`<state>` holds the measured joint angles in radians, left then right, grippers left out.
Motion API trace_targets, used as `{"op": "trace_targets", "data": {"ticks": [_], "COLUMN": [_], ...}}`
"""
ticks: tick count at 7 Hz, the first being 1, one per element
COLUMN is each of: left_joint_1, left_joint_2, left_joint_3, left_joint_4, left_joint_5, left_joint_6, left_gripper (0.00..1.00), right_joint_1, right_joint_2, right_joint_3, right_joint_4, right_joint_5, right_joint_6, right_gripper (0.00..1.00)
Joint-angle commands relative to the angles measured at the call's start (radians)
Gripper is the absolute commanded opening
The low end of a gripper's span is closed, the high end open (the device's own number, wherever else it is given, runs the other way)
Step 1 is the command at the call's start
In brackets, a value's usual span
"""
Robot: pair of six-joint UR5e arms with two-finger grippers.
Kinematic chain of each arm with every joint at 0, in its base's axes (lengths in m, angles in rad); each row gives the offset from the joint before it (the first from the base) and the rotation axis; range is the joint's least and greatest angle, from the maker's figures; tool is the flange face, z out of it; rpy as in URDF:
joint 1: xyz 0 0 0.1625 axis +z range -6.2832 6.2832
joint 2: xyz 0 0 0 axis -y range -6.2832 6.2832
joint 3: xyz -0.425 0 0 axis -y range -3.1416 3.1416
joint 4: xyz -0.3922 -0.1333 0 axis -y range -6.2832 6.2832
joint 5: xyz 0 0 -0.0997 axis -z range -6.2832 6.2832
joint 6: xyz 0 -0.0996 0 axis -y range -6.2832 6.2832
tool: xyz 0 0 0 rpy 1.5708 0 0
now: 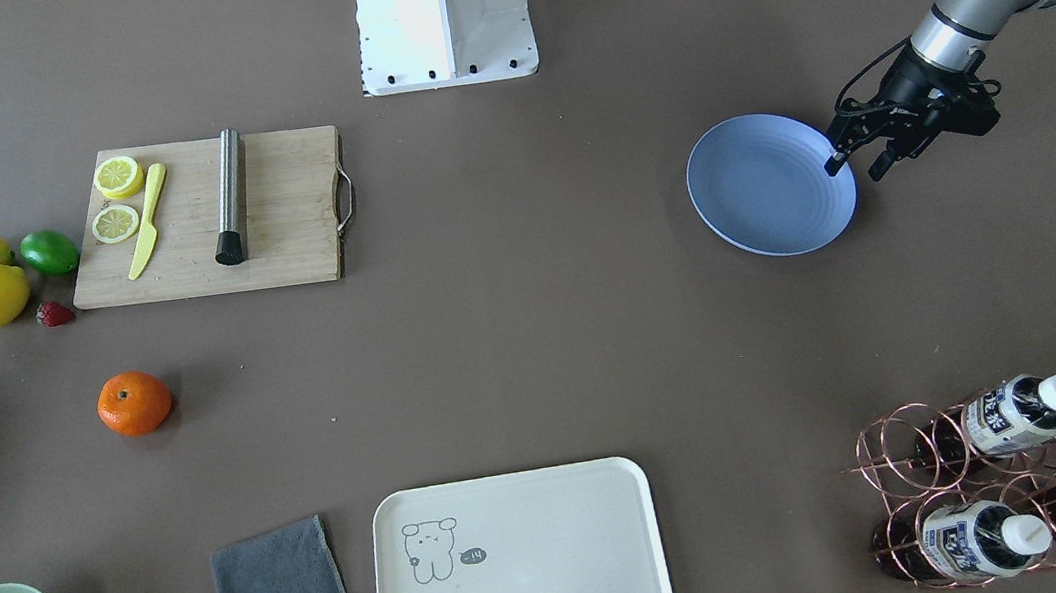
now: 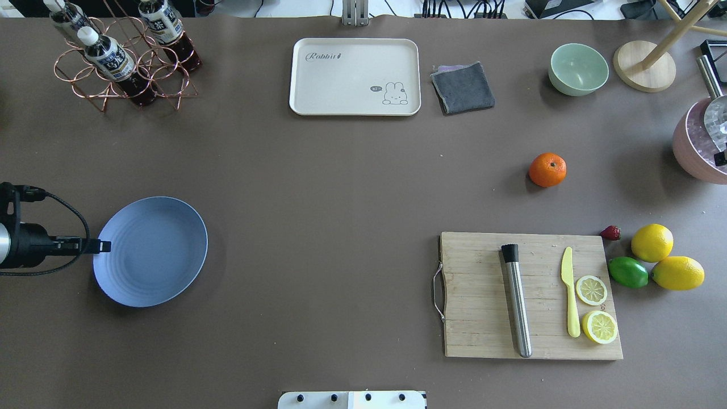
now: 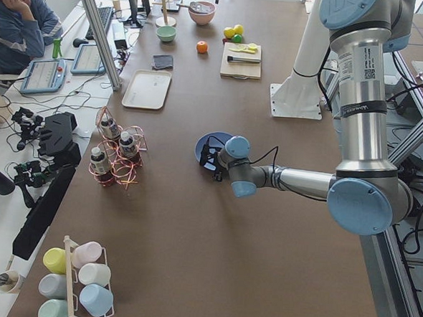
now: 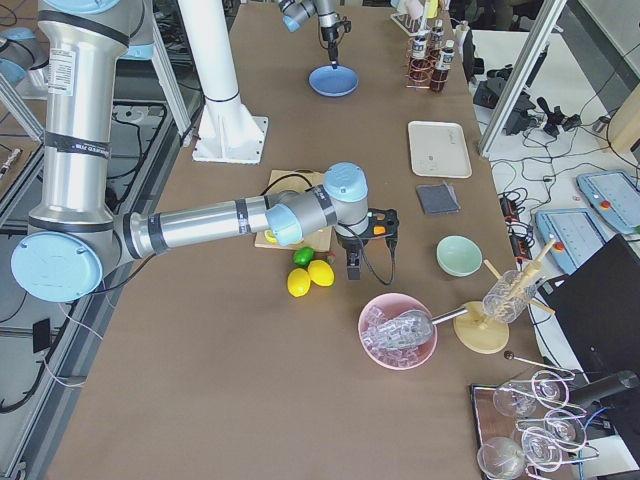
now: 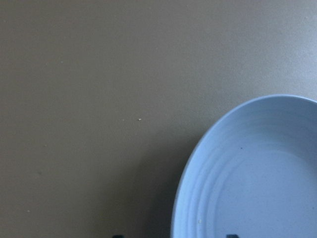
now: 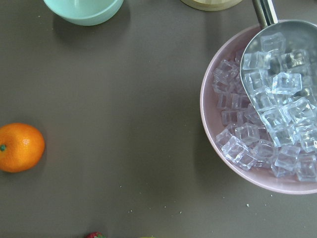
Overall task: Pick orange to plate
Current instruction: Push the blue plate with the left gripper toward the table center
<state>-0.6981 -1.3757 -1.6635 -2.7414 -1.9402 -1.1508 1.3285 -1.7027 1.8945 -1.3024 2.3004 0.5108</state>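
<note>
I need to grab the plate by its rim with my left gripper next, so that the plate comes within reach for the orange [image 1: 134, 403].
The orange [image 1: 134, 403] lies alone on the brown table, also in the overhead view [image 2: 547, 169] and at the left edge of the right wrist view [image 6: 21, 147]. The light-blue plate [image 1: 766, 187] sits far across the table with nothing on it [image 2: 150, 251]. My left gripper [image 1: 855, 169] is open, one finger over the plate's rim and the other outside it; the left wrist view shows that rim [image 5: 185, 188]. My right gripper [image 4: 352, 265] shows only in the exterior right view, near the lemons, and I cannot tell its state.
A cutting board [image 2: 483, 295] with a steel tube, a yellow knife and lemon slices lies near the orange. Two lemons [image 2: 652, 242], a lime [image 2: 627, 272] and a strawberry sit beside it. A pink ice bowl [image 6: 210, 114], green bowl [image 2: 578, 69], cream tray [image 2: 355, 76], grey cloth and bottle rack [image 2: 122, 57] line the far side.
</note>
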Motion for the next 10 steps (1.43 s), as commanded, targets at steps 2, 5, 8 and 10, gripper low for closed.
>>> {"op": "trace_targets", "data": {"ticks": [2,5,8,10], "left_joint_1": [0.022,0.019,0.002,0.035], "left_joint_2": [-0.016,-0.026,-0.141,-0.419], "left_joint_3": [0.014,0.015,-0.041,-0.028], "left_joint_4": [-0.001,-0.026,-0.003,0.249], "left_joint_5": [0.001,0.0,-0.01,0.007], "left_joint_6": [0.0,-0.003,-0.144,-0.262], "left_gripper": [0.26,0.0,0.0,0.0], "right_joint_1": [0.0,0.0,0.0,0.0], "right_joint_2": [0.0,0.0,0.0,0.0], "right_joint_3": [-0.002,-0.002,-0.002,-0.002], "right_joint_4": [0.0,0.0,0.0,0.002], "right_joint_5": [-0.001,-0.001,-0.001,-0.001], "right_joint_6": [0.0,0.0,0.0,-0.002], "right_gripper": [0.99,0.99,0.99,0.99]}}
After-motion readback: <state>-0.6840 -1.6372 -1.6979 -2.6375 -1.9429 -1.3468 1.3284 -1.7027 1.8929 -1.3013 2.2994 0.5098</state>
